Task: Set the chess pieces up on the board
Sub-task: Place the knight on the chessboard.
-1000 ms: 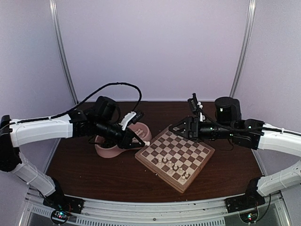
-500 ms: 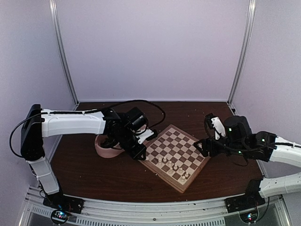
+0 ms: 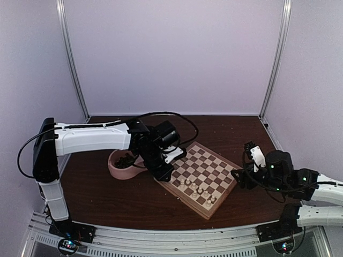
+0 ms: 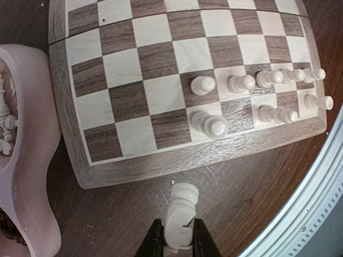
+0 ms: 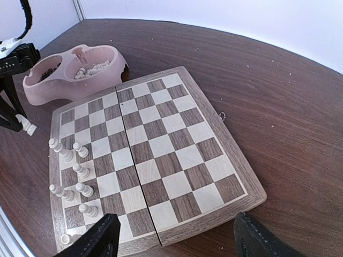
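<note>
The cream-white piece hangs short of the board's rim (image 4: 161, 165) and would end on the tabletop, so it moves toward the board next, before my left gripper opens.
The board (image 3: 212, 163) lies diamond-wise on the table, with several cream-white chess pieces (image 3: 199, 189) standing in two rows near its front corner. My left gripper (image 3: 166, 173) hangs just off the board's left corner, over bare table, shut on a cream-white piece (image 4: 181, 211). In the left wrist view the board's rim (image 4: 161, 165) lies right ahead of that piece, with the standing pieces (image 4: 242, 82) beyond. My right gripper (image 3: 238, 177) hovers at the board's right corner (image 5: 237, 162), open, with nothing between its fingers (image 5: 105, 236). The standing pieces (image 5: 75, 171) show at the left of the right wrist view.
A pink double-bowl dish (image 3: 119, 173) sits left of the board, touching it, with white pieces in one bowl and dark ones in the other (image 5: 68, 94). The table's front metal rail (image 4: 316, 214) runs well in front of the left gripper, with a wide stretch of table between. Dark wood table lies all round.
My left arm has swung from over the pink dish to the board's left corner, carrying the white piece. My right arm has pulled back off the board to its right corner.
</note>
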